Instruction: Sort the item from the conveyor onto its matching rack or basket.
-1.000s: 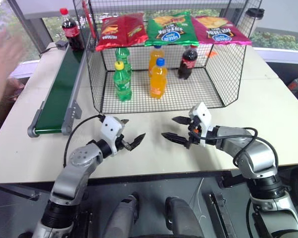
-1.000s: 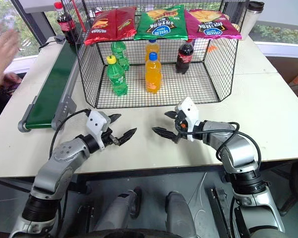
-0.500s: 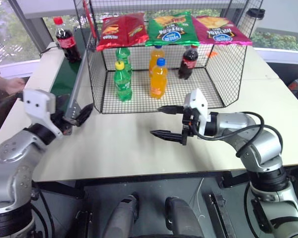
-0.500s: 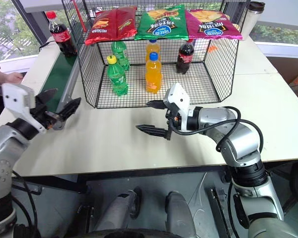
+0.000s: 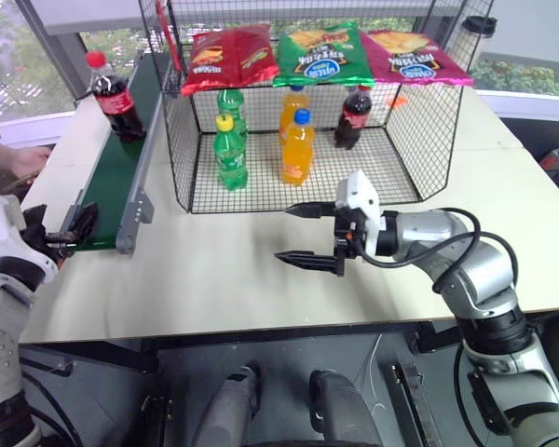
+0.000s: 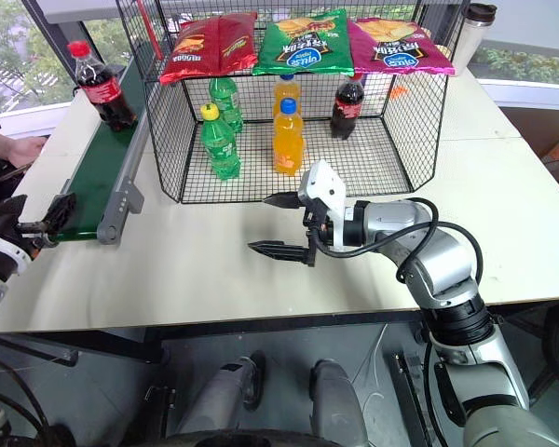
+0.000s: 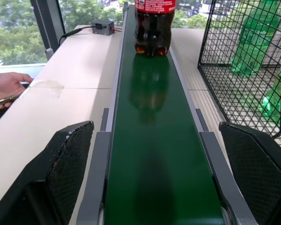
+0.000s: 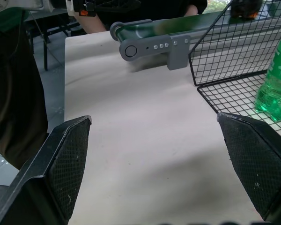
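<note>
The left gripper isn't ready to close yet and should first lower about 2 cm and wait for the belt to bring the cola bottle (image 7: pixel 153 28) to it: its fingers stop far short of the bottle, with green belt (image 7: pixel 152 122) between them, so they would miss if they closed now.
The item, a small cola bottle (image 5: pixel 112 98) with a red cap and red label, stands upright on the far part of the conveyor (image 5: pixel 110 182), a dark green belt in a grey frame. My left gripper (image 5: pixel 60 229) hovers open at the belt's near end, pointing along it, with the bottle (image 7: pixel 152 29) far ahead between its fingers (image 7: pixel 64 158). The black wire-mesh basket (image 5: pixel 181 158) stands just right of the belt. My right gripper (image 5: pixel 285 234) is open and empty over the table in front of the basket, pointing left.
Inside the basket stand two green soda bottles (image 5: pixel 229 152), two orange ones (image 5: pixel 298 147) and another cola bottle (image 5: pixel 353 115). Three chip bags (image 5: pixel 319 51) lie on its top. A person's hand (image 7: pixel 7 85) rests left of the belt. A pale cup with a dark lid stands back right.
My left gripper swung left from the table's middle to the belt's near end. The cola bottle rode down the belt toward me. The right gripper shifted slightly left and up. The person's hand drew back.
</note>
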`<action>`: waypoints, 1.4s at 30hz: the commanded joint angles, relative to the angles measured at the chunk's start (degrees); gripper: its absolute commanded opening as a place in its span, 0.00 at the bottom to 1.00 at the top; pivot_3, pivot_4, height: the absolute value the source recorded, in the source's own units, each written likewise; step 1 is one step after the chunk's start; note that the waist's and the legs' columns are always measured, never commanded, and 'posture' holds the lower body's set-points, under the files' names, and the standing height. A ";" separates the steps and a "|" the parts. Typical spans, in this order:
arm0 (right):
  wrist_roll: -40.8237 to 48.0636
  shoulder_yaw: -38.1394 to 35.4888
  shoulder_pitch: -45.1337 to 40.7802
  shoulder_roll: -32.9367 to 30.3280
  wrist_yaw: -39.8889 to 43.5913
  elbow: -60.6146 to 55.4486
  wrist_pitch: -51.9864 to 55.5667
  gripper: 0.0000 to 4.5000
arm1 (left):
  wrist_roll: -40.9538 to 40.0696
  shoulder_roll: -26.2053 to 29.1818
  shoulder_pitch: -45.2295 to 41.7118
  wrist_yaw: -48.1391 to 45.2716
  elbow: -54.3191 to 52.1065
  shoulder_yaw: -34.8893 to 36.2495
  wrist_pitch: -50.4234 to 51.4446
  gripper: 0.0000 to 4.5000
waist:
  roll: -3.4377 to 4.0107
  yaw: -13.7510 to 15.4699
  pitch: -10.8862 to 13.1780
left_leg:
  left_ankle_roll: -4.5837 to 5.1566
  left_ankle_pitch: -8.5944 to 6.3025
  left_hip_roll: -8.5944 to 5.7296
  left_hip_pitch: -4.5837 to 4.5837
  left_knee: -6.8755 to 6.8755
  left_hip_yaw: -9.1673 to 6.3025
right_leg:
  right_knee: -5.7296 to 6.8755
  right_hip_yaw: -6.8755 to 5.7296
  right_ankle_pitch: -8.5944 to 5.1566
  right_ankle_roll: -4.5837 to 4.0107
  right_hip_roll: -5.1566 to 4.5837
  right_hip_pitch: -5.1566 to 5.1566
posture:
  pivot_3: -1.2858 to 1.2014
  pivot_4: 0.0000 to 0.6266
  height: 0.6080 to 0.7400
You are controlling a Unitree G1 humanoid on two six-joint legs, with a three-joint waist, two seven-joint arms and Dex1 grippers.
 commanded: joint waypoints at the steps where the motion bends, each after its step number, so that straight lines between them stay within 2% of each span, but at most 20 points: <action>1: -0.25 -0.34 -0.20 -0.03 0.46 -0.07 -1.71 0.99 | 0.69 0.16 0.46 0.22 0.18 -0.02 -2.33 1.00 | 0.00 -0.01 0.00 | 0.00 0.00 0.00 0.00 -0.02 0.00 | 0.00 0.00 0.00 0.00 0.00 -0.01 | 0.52 0.24 0.98; 14: -1.05 -0.39 1.11 -0.20 0.03 -0.03 -2.13 0.99 | 2.19 0.31 -1.35 0.52 2.41 -5.01 -5.04 1.00 | 0.00 0.00 0.00 | 0.00 0.00 0.01 0.00 -0.05 0.00 | -0.01 0.00 0.00 0.00 0.00 -0.03 | 0.52 0.24 0.98; 35: -0.95 -0.56 1.15 -0.45 -1.27 -1.06 -0.35 0.99 | 7.03 0.73 -1.48 1.41 4.02 -8.42 -7.70 1.00 | 0.00 0.02 0.00 | 0.00 0.00 0.01 -0.01 -0.07 0.01 | -0.01 0.00 0.00 -0.01 0.00 -0.04 | 0.52 0.24 0.98; 42: -0.78 -0.61 0.97 -0.43 -1.73 -1.49 0.38 0.99 | 6.10 -0.25 -1.99 -0.32 4.41 -9.20 -9.46 1.00 | 0.00 0.01 0.00 | 0.00 0.00 0.01 -0.01 -0.08 0.01 | -0.02 0.00 0.00 -0.01 0.00 -0.05 | 0.52 0.24 0.98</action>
